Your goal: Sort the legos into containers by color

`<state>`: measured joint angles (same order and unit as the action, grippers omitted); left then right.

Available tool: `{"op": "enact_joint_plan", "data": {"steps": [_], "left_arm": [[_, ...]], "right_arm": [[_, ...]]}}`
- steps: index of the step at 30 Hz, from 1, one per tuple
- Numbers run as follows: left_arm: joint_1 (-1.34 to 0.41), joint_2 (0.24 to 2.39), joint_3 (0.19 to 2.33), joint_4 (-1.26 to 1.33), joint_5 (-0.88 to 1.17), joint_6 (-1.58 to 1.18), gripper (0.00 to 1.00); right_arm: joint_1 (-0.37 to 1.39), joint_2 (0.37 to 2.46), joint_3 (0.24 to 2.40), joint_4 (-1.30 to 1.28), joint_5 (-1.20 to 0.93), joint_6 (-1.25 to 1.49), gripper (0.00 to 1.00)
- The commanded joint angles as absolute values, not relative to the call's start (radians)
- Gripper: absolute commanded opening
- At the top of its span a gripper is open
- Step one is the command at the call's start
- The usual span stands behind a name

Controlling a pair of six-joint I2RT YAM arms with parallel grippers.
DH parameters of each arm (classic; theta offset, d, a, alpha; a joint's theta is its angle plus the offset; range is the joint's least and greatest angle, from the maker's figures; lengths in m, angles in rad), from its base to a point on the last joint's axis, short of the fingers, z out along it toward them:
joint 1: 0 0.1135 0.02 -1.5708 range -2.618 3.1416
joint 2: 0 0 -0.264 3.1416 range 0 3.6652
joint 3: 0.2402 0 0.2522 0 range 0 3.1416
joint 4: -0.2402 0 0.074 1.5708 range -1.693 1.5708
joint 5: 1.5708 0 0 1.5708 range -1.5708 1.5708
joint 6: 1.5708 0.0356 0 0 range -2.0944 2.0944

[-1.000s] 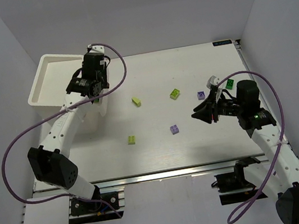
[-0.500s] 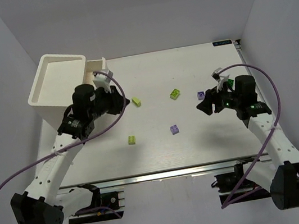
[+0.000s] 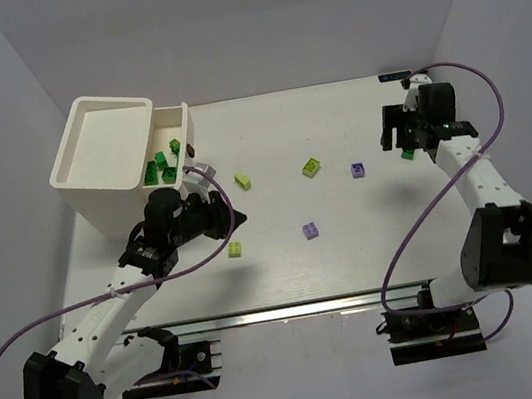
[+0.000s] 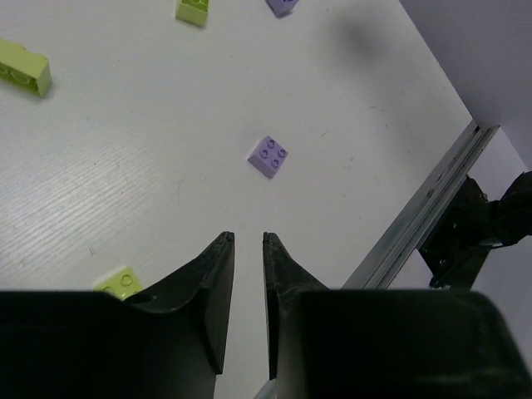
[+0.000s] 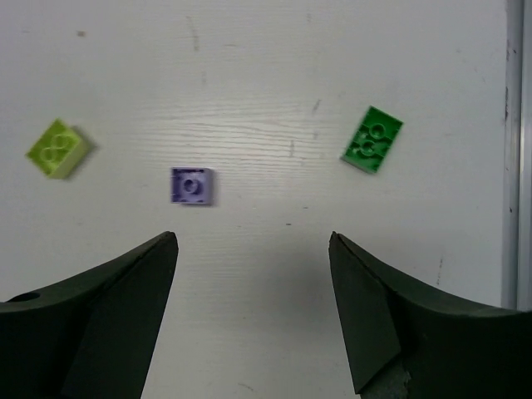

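Observation:
My right gripper grabs the dark green lego by its long sides next, to put it together with the green legos in the cream-white box's drawer (image 3: 169, 132).
The cream-white box (image 3: 100, 145) stands at the back left with one drawer (image 3: 180, 122) pulled out, holding several dark green legos (image 3: 161, 165). On the table lie yellow-green legos (image 3: 242, 180) (image 3: 311, 166) (image 3: 235, 249), lavender legos (image 3: 358, 170) (image 3: 310, 231) and one dark green lego (image 3: 408, 153). My left gripper (image 3: 223, 216) hovers near the drawer, empty, its jaws a narrow gap apart (image 4: 248, 239); a lavender lego (image 4: 268, 156) lies ahead of it. My right gripper (image 3: 402, 132) is wide open and empty (image 5: 252, 241) above the table, with the dark green lego (image 5: 372, 139) and a lavender lego (image 5: 192, 184) ahead.
The metal rail of the table's right edge (image 5: 515, 166) runs close to the dark green lego. The near table rail (image 4: 424, 199) shows in the left wrist view. Purple cables loop from both arms. Grey walls enclose the table.
My left arm has drawn back from the drawer and swung down toward the table's middle left. My right arm has swung to the far right, over the dark green lego.

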<state>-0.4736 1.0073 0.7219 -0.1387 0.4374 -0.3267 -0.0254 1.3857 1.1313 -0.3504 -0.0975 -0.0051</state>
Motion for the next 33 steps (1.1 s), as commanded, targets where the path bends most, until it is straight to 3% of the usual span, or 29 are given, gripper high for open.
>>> {"op": "enact_joint_plan", "data": {"steps": [1,18,33], "left_arm": [[-0.483,0.989,0.667,-0.071,0.437,-0.307,0.31],[-0.529,0.973,0.638,-0.060,0.416,-0.285,0.35],[-0.548,0.957,0.634,-0.058,0.417,-0.291,0.37]], "right_arm": [[-0.057,1.471,1.192,-0.422,0.072,0.005,0.79],[-0.113,1.919,1.511,-0.462,0.205,0.025,0.82],[-0.126,2.095,1.605,-0.452,0.172,0.040,0.78]]}}
